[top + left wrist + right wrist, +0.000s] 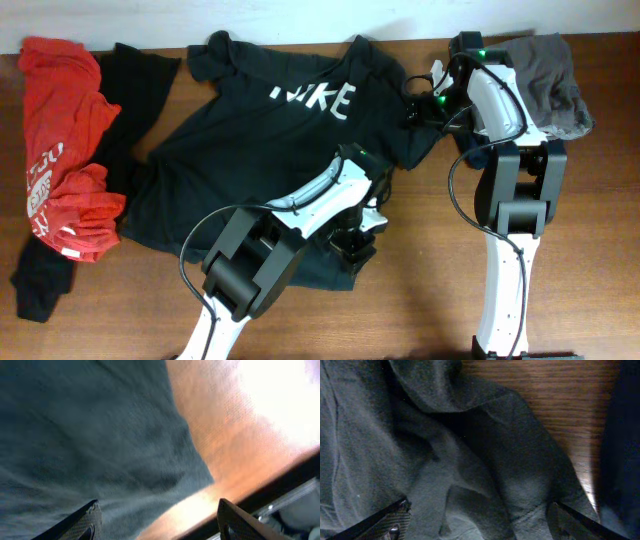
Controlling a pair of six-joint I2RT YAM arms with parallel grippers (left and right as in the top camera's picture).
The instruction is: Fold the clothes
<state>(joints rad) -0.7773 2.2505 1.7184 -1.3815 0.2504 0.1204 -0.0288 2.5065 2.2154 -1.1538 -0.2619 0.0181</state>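
Note:
The black T-shirt [250,140] has to be stretched and spread by both grippers for folding, so my right gripper will grab it by its rumpled sleeve next.
A large black T-shirt [250,140] with white block letters lies spread on the wooden table. My left gripper [358,240] is open over its lower right hem; in the left wrist view the jaws [157,520] straddle the shirt's edge [100,450] and bare wood. My right gripper [420,100] is open over the shirt's right sleeve; the right wrist view shows the jaws [480,520] wide apart above the rumpled sleeve [470,460]. A red garment [65,150] and a plain black one [125,100] lie at the left. A grey garment [550,80] lies at the back right.
The wooden table [420,290] shows bare in front and between the arms. The grey garment lies partly under my right arm. A dark edge [625,450] shows at the right of the right wrist view.

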